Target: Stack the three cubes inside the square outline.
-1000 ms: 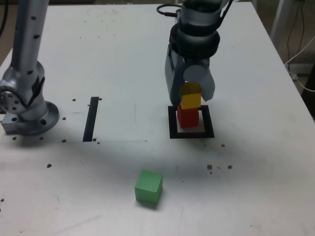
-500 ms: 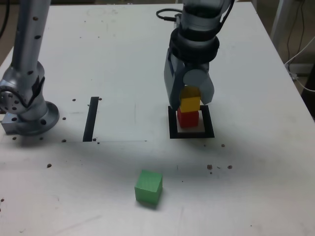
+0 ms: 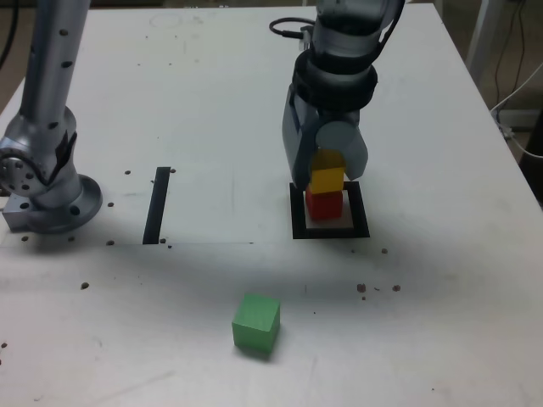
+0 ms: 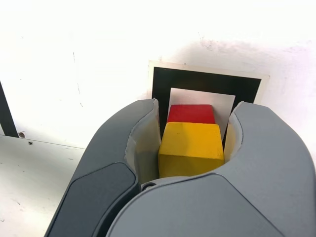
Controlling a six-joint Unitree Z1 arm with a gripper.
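It's too early for my gripper to open: the bottom of the yellow cube is still slightly above the red cube inside the black outline, so the yellow cube would drop.
The yellow cube is held slightly above the red cube, which stands on the white centre of the black square outline. My gripper comes down from above, its grey jaws pressed against the yellow cube's two sides, shut on it. The green cube lies alone on the table nearer the front, well apart from the red cube and the gripper.
A straight black strip lies to the exterior view's left of the outline. The arm's grey base stands at the far left. A black cable runs behind the gripper. Small dark specks dot the white table.
The gripper brought the yellow cube down a little until it was slightly above the red cube. Over the last half second almost nothing moved. The green cube stayed put.
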